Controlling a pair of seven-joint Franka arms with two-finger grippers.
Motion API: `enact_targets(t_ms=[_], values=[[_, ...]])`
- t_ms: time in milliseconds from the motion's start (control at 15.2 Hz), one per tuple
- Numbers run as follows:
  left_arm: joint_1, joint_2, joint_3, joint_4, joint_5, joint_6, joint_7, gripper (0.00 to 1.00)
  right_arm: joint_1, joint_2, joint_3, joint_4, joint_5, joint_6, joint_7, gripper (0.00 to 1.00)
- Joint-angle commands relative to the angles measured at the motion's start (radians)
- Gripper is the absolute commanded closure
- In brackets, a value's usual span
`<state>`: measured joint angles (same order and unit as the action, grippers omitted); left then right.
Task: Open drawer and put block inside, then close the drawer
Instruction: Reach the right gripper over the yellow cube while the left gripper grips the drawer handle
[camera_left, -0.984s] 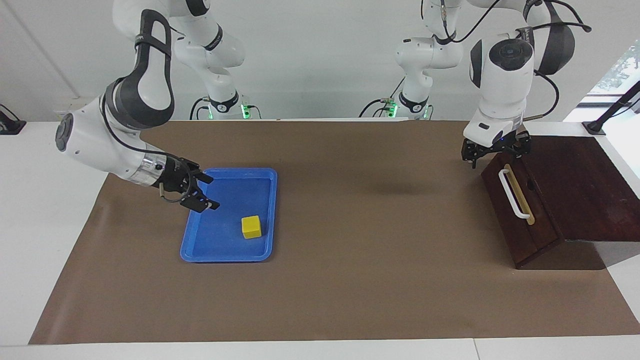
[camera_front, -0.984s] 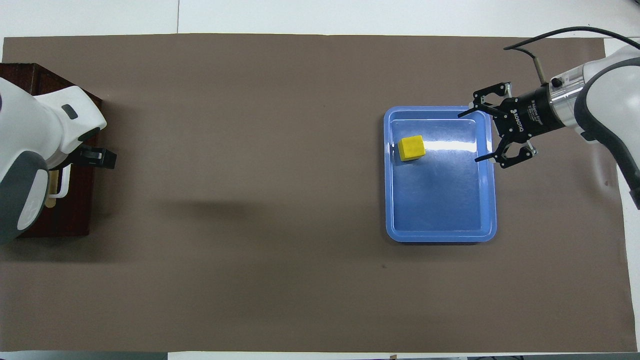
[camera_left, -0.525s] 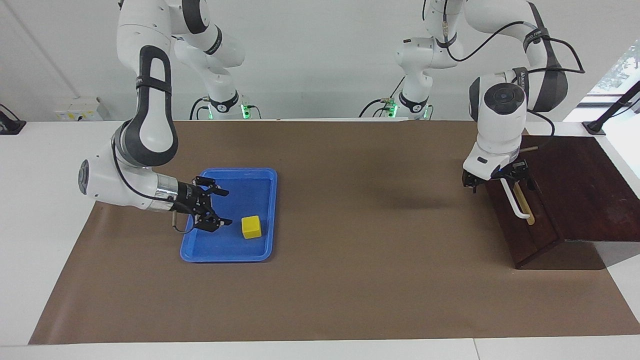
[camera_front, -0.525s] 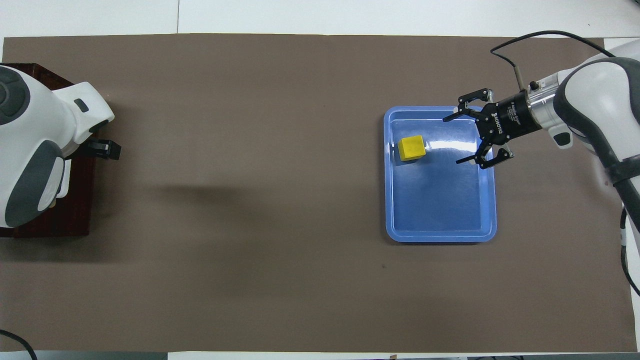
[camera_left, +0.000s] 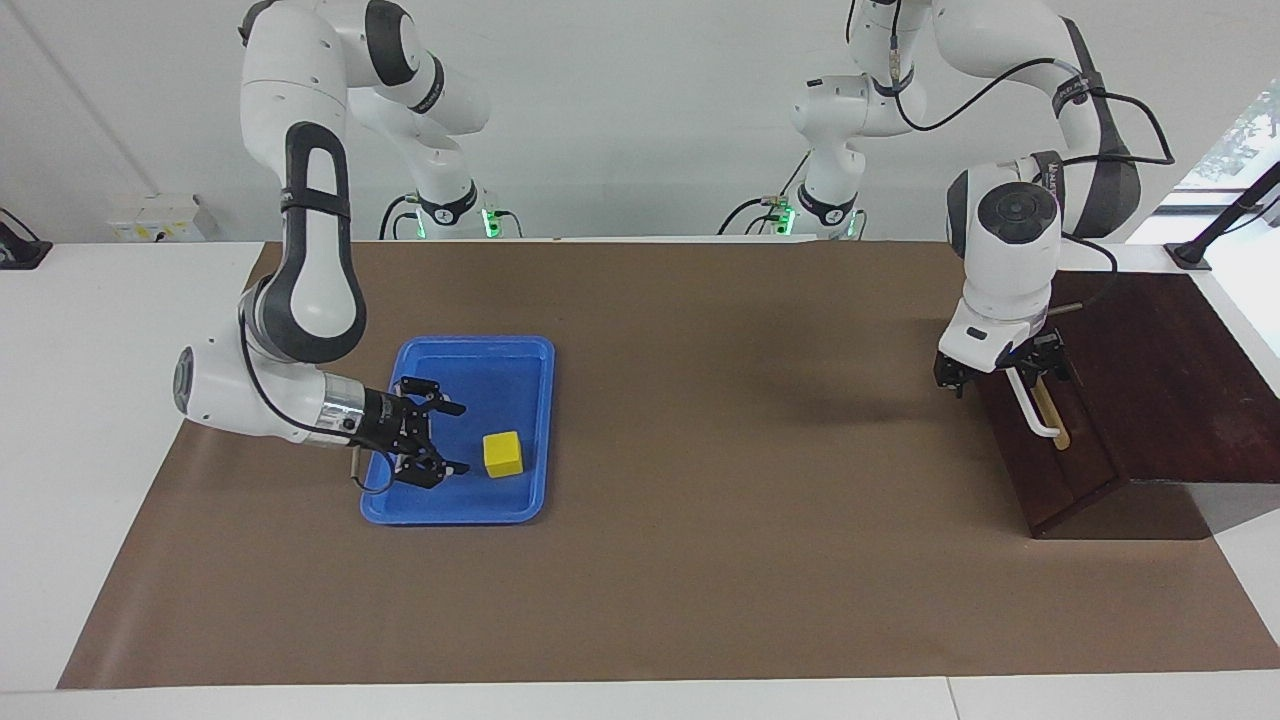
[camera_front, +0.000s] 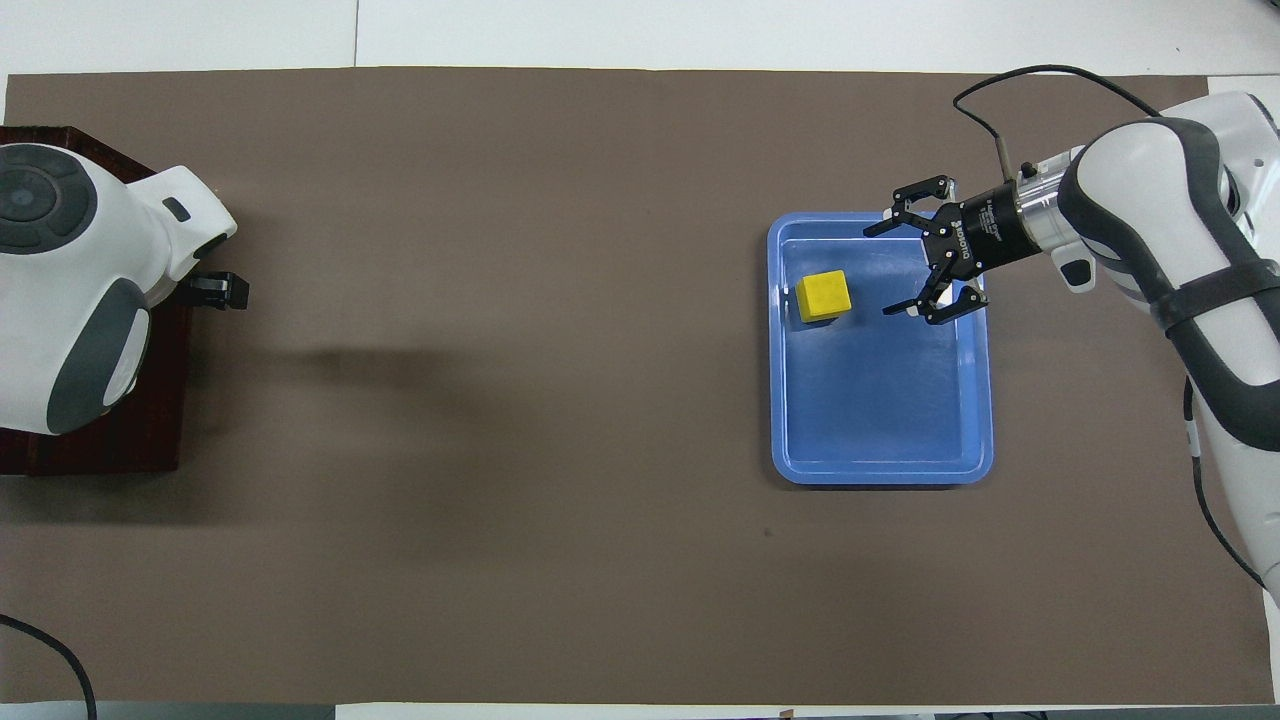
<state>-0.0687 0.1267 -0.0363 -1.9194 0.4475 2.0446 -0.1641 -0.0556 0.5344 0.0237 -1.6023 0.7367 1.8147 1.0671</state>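
Note:
My right gripper isn't ready to close yet: its fingers are over the blue tray in the overhead view, short of the yellow block (camera_front: 823, 296). It needs to move about 4 cm down and about 2 cm toward the block first, then close on it.
The yellow block (camera_left: 502, 453) lies in the blue tray (camera_left: 470, 513), also in the overhead view (camera_front: 823, 296). My right gripper (camera_left: 447, 438) is open low over the tray, beside the block and apart from it, with its fingers pointing at it; it also shows in the overhead view (camera_front: 876, 272). The dark brown box's drawer (camera_left: 1065, 475) is shut. My left gripper (camera_left: 1000, 378) is open, with its fingers on either side of the end of the white handle (camera_left: 1038, 412) nearer to the robots. In the overhead view the left arm hides the handle.
The dark wooden box (camera_left: 1160, 370) stands at the left arm's end of the brown mat (camera_left: 740, 560); it also shows in the overhead view (camera_front: 110, 450). The blue tray (camera_front: 880, 475) lies toward the right arm's end.
My right gripper has come lower over the tray and closer to the block. My left gripper has come down from the box's top edge to the drawer handle.

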Motion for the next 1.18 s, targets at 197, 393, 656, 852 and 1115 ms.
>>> enact_targets(t_ms=[197,393,656,852,1115], values=[[0.035,-0.002,-0.005,-0.046,0.089,0.049,-0.015,0.00,0.028,0.075,0.005,0.053,0.018,0.038,-0.027,0.00],[0.049,-0.002,-0.005,-0.073,0.091,0.083,-0.015,0.00,0.048,0.081,0.004,0.050,0.020,0.051,-0.026,0.00],[0.052,-0.007,-0.004,-0.107,0.091,0.124,-0.015,0.00,0.049,0.078,0.002,0.038,0.009,0.057,-0.030,0.00],[0.055,-0.007,-0.005,-0.122,0.091,0.134,-0.017,0.00,0.045,0.075,-0.001,0.016,0.000,0.051,-0.058,0.00],[0.043,-0.010,-0.005,-0.132,0.091,0.132,-0.017,0.00,0.048,0.073,-0.001,0.010,-0.003,0.052,-0.059,0.00]])
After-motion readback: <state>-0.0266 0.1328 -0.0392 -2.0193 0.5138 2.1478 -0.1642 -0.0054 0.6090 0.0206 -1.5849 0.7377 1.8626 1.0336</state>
